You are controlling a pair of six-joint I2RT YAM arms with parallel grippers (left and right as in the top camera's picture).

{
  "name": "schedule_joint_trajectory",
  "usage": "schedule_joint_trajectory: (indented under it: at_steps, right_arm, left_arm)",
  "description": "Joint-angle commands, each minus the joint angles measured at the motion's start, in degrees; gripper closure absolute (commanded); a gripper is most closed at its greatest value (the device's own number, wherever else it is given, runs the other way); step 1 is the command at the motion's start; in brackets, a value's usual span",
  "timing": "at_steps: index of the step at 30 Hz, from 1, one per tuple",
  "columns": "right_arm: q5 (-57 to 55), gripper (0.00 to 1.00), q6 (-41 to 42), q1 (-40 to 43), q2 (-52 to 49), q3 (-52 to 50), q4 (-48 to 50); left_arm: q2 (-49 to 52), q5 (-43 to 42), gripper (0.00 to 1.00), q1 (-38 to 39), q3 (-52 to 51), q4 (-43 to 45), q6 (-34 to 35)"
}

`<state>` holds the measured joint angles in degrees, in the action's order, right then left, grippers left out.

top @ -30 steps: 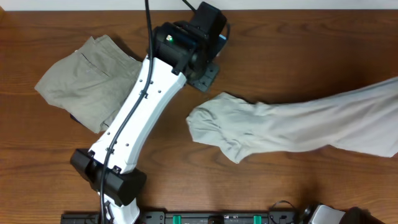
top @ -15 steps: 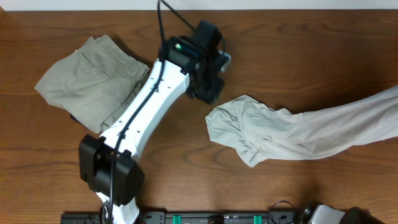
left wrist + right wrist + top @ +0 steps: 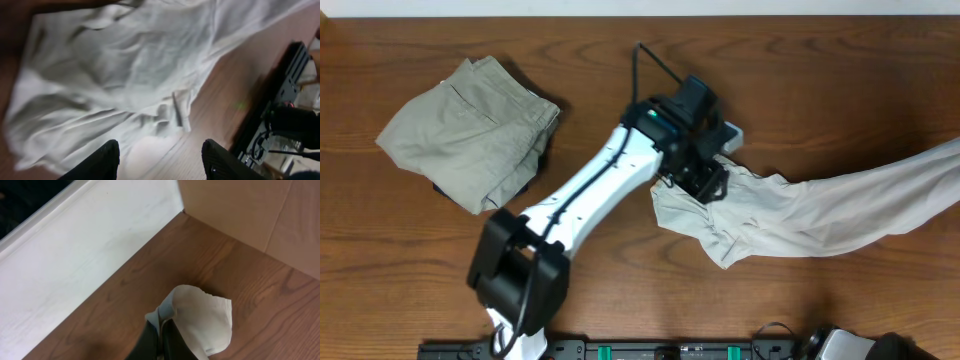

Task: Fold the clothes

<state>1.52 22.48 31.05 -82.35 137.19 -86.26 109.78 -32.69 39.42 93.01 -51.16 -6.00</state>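
My right gripper is holding a corner of the T-shirt. My left gripper will next grab the T-shirt's bunched end (image 3: 708, 238) (image 3: 152, 123), opposite that corner, to spread the T-shirt out for folding.
The pale off-white T-shirt (image 3: 800, 212) lies stretched across the right half of the table, bunched at its left end and pulled out past the right edge of the overhead view. My left gripper (image 3: 705, 180) hovers over the bunched left end, jaws open and empty. In the left wrist view the shirt (image 3: 125, 70) fills the frame beyond the open fingers (image 3: 161, 155). My right gripper (image 3: 162, 330) is shut on a corner of the shirt (image 3: 202, 320) and holds it above the table; this gripper is out of the overhead view.
Folded khaki-olive trousers (image 3: 470, 130) lie at the back left. A black rail (image 3: 650, 350) runs along the front edge. In the right wrist view a white wall (image 3: 75, 255) and a pale wooden panel (image 3: 250, 210) border the table.
My left arm has swung right, from near the trousers to over the shirt's bunched end. The shirt was drawn to the right between the first two frames and has since stayed put.
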Motion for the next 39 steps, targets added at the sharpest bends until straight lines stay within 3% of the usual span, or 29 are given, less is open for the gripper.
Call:
schedule_joint_trajectory:
  at_steps: [1, 16, 18, 22, 24, 27, 33, 39]
  right_arm:
    - [0.4, 0.99, -0.9, 0.7, 0.2, 0.4, 0.1]
    - [0.4, 0.99, -0.9, 0.7, 0.2, 0.4, -0.2]
    - [0.4, 0.99, -0.9, 0.7, 0.2, 0.4, -0.2]
    - [0.4, 0.99, -0.9, 0.7, 0.2, 0.4, -0.2]
    - [0.4, 0.99, -0.9, 0.7, 0.3, 0.4, -0.2]
    - [0.4, 0.99, -0.9, 0.7, 0.3, 0.4, -0.2]
    - [0.4, 0.99, -0.9, 0.7, 0.2, 0.4, -0.2]
    - [0.4, 0.99, -0.9, 0.7, 0.2, 0.4, -0.2]
  left_arm:
    - [4.6, -0.3, 0.44, 0.3, -0.4, 0.7, -0.7]
    - [10.4, -0.3, 0.45, 2.0, -0.4, 5.9, -0.8]
    - [10.4, -0.3, 0.56, 2.8, -0.4, 6.7, -0.8]
    - [10.4, 0.0, 0.88, 3.8, -0.2, 7.2, -0.8]
    - [9.6, 1.2, 0.94, 3.5, 0.9, 5.6, -0.8]
    - [6.6, 7.2, 0.94, 2.5, 4.9, 0.3, -0.8]
    - [-5.4, 28.3, 0.94, 1.8, 12.3, -7.3, -0.8]
    - [-16.3, 32.8, 0.94, 1.7, 12.7, -7.4, -2.5]
